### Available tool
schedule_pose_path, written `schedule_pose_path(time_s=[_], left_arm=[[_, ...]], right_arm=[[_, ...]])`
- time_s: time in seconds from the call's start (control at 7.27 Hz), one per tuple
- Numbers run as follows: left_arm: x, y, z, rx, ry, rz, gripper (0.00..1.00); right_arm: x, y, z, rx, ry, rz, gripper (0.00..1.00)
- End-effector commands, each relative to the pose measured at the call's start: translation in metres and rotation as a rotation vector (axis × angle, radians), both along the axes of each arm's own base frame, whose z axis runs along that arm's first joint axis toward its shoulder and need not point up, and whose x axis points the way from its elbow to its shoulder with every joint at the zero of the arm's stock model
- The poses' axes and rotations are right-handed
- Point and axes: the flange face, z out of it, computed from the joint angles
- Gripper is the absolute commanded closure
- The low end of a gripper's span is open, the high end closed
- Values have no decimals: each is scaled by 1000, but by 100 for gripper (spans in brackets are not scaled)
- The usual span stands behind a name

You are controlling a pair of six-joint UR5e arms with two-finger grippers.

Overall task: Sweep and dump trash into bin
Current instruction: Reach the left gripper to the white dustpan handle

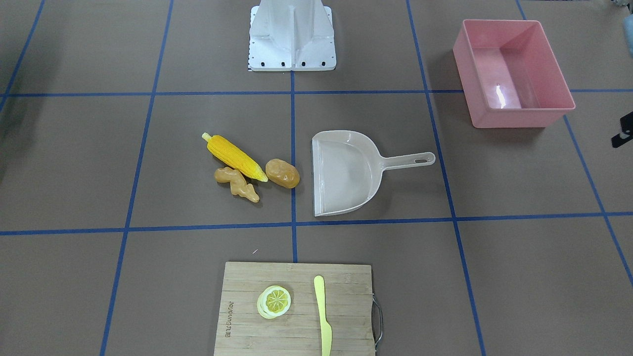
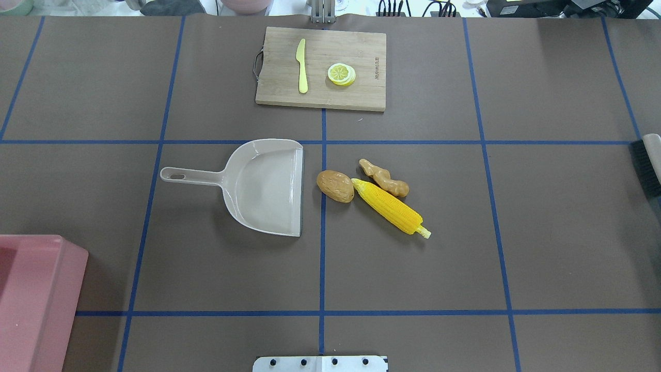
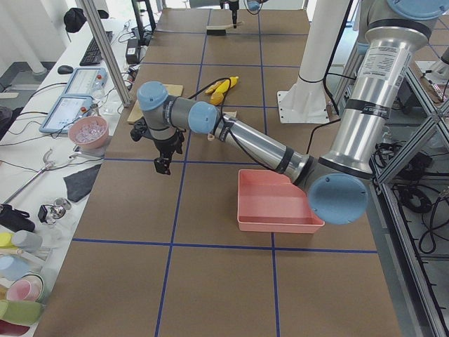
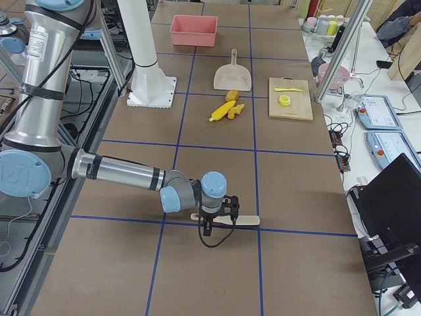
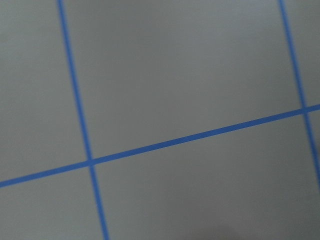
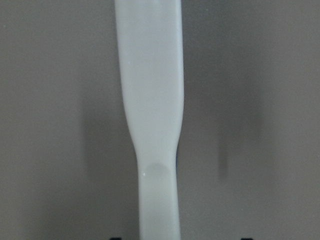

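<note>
I need to pick up the brush by its pale handle point(image 6: 159, 210) with my right gripper next, so that the bristles stay free to sweep the trash.
The trash lies mid-table: a yellow corn cob point(image 2: 391, 207), a tan ginger root point(image 2: 383, 177) and an orange-brown potato point(image 2: 335, 186), close together just right of the beige dustpan's point(image 2: 263, 187) open mouth. The pink bin point(image 1: 512, 71) stands empty near the robot's left side. My right gripper point(image 4: 209, 227) hovers at the table's far right end over a pale brush handle point(image 6: 152, 110). Its dark fingertips point(image 6: 114, 238) stand wide apart either side of the handle, open. My left gripper point(image 3: 162, 167) hangs over bare table beyond the bin point(image 3: 275, 202); I cannot tell its state.
A wooden cutting board point(image 2: 320, 68) with a lemon slice point(image 2: 341, 74) and a pale yellow knife point(image 2: 302, 65) sits at the table's far edge. The brush's black bristles point(image 2: 644, 168) show at the right edge. The robot's white base point(image 1: 292, 34) stands centrally.
</note>
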Motion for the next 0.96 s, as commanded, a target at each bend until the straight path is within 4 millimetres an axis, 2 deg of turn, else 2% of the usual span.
schedule_pose_path(time_s=[0.0,0.14,0.28,0.41,0.55,0.69,0.83], left_arm=[[97,-10,-73,143,-71,121,0],[126,0,-81,182,-85,167,0],[164,11,-85,200,-74,232,0],[200,22,-84,247,-61,283,1],[207,17,-87,374,-65,262,1],[226,24,-85,464,-55,310,1],[239,31,-97,561,-46,401,1]], right_arm=[[-4,-4,-7,-29,7,-6,98],[-5,-6,-18,-34,8,-9,100],[-8,-7,-24,-23,7,-15,100],[-11,-9,-31,-9,7,-21,100],[-21,-15,-42,16,1,-42,100],[-25,-18,-50,35,-5,-54,100],[-30,-31,-61,62,-13,-59,100]])
